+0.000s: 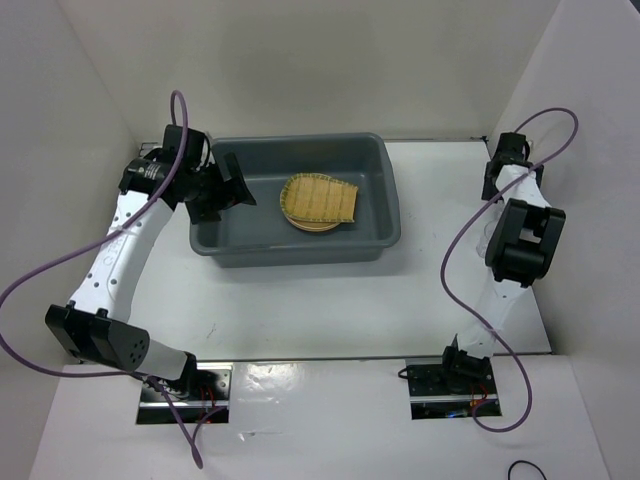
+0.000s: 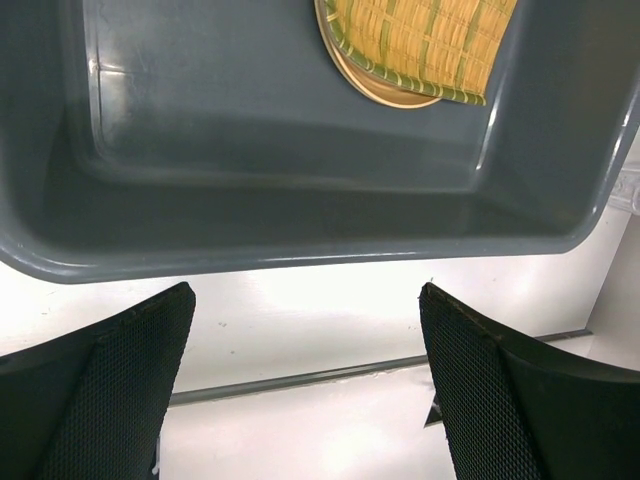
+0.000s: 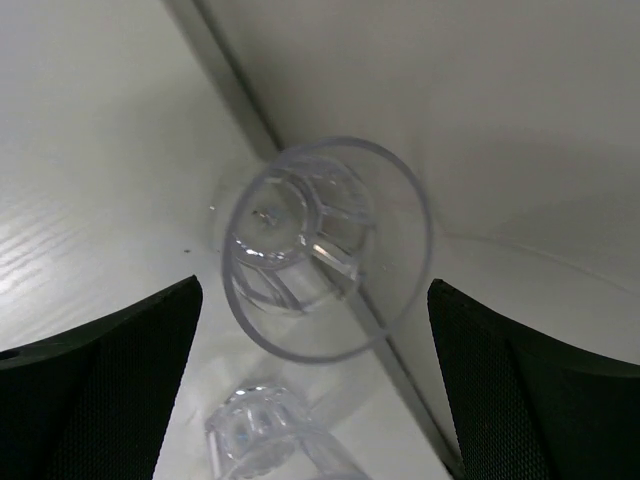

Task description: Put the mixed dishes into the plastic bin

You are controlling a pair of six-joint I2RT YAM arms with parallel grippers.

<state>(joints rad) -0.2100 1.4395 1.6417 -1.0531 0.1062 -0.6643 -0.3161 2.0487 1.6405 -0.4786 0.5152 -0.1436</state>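
My right gripper is above the cup, with the upright cup's whole opening (image 3: 327,250) between its fingers. It should go lower before it closes on the cup's rim, because it would miss now.
The dark grey plastic bin (image 1: 300,245) stands at the table's middle back. Inside it the woven bamboo tray (image 1: 322,199) lies on a tan plate (image 1: 292,212); I can make out only one plate rim. In the left wrist view the tray (image 2: 420,40) and plate (image 2: 375,92) lie at the bin's (image 2: 300,230) far end. My left gripper (image 1: 230,190) is open and empty at the bin's left end; its own view (image 2: 305,390) is mostly filled by the bin's grey inside. My right gripper (image 3: 315,390) is open above two clear cups, both upright (image 3: 320,250).
White walls enclose the table on the left, back and right. The cups stand close to the right wall's foot (image 3: 240,90). In the top view the right arm's wrist (image 1: 525,240) hides its fingers and most of the cups. Purple cables (image 1: 470,240) loop beside both arms.
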